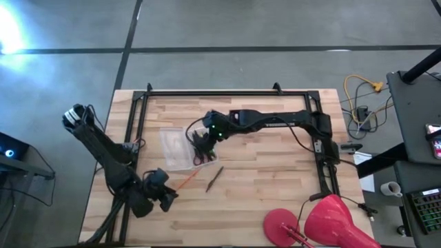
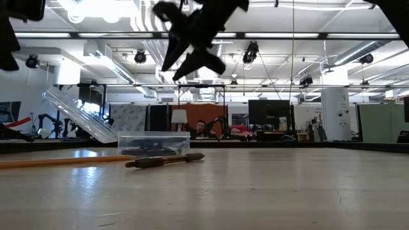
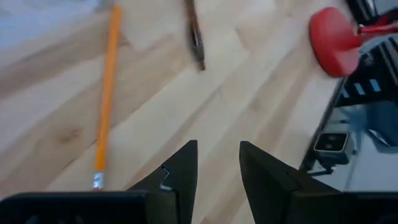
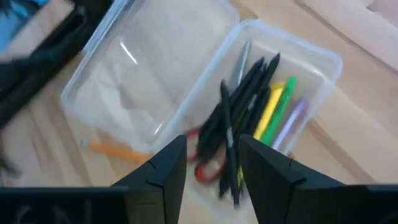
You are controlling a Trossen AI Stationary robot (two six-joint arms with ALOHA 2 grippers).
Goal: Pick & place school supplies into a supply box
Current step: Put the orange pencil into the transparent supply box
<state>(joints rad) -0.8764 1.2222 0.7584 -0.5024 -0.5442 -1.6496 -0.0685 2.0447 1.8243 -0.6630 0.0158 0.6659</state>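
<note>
The orange pencil has to go to the supply box, so the left gripper will next take hold of the orange pencil's eraser end.
The clear supply box lies on the table with its lid swung up and open. Black, yellow, green and purple pens and red-handled scissors lie inside the box. An orange pencil and a brown pen lie flat on the table nearer the front edge. My right gripper hangs open above the box, touching nothing. My left gripper is open near the table's front left, short of the orange pencil and brown pen.
A big red round object on a stand sits at the table's front right corner, also in the left wrist view. A black frame borders the table's far, left and right sides. Bare wood lies between the box and the red object.
</note>
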